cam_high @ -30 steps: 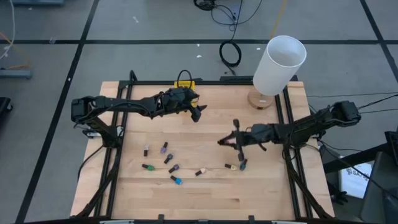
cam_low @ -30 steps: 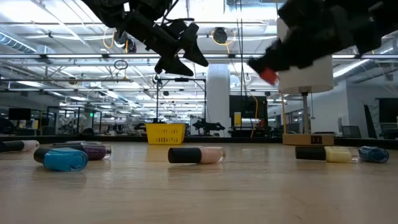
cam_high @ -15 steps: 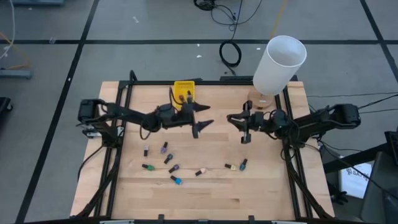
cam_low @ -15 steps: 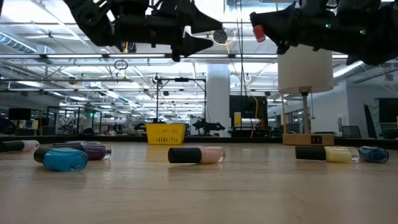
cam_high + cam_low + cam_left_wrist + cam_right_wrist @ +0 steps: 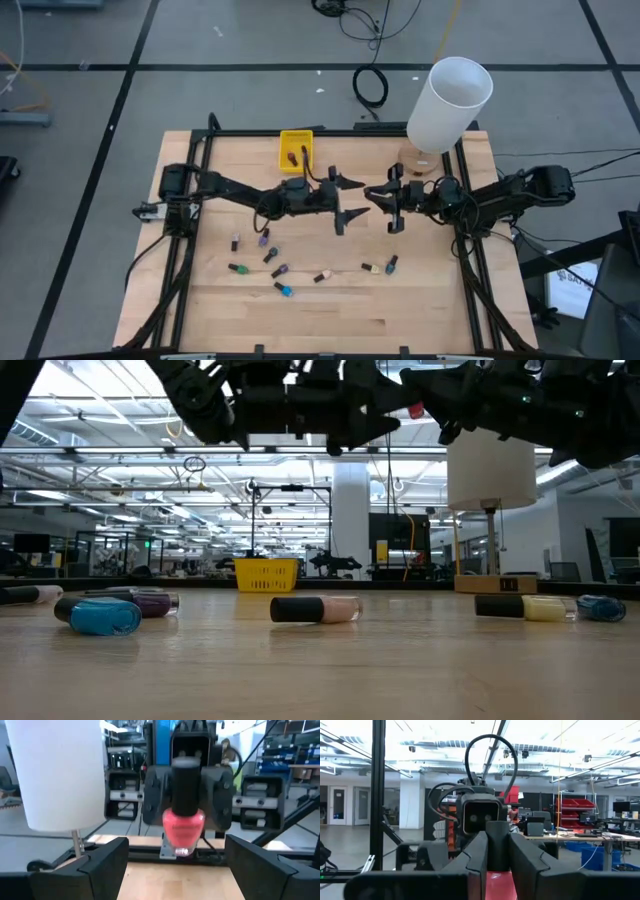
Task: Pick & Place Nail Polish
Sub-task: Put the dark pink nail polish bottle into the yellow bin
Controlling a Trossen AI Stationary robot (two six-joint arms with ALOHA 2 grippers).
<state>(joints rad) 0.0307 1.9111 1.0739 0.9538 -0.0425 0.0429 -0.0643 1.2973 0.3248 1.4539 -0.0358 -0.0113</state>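
My left gripper takes hold of the red nail polish bottle by its glass body [image 5: 183, 832] next, to get the bottle into the yellow bin.
My right gripper [image 5: 383, 205] is shut on a red nail polish bottle with a dark cap [image 5: 183, 827], high above the table's middle. My left gripper [image 5: 345, 203] is open and empty. It faces the right gripper at the same height, its fingers [image 5: 100, 865] apart just short of the bottle. Several other bottles lie on their sides on the wood nearer the front, among them a blue one [image 5: 100, 615], a beige one [image 5: 318, 609] and a purple one [image 5: 264, 237]. The yellow bin [image 5: 296, 149] stands at the far edge and holds a dark-capped bottle. My right gripper pinches the red bottle between its two fingers [image 5: 220, 795], around where the dark cap [image 5: 496, 845] meets the red body [image 5: 183, 820]. The fingers lie level and point toward the table's left. The bottle stands upright, cap up, lifted clear of the table.
A white lamp [image 5: 450, 100] on a wooden base stands at the far right corner. Black frame rails [image 5: 190, 230] run along the left and right sides. Bare wood lies along the near edge [image 5: 330, 325].
My left gripper has swung from beside the yellow bin toward the table's right, up to my right gripper, and stays open. My right gripper has risen and gone toward the far edge with the red bottle, then held still.
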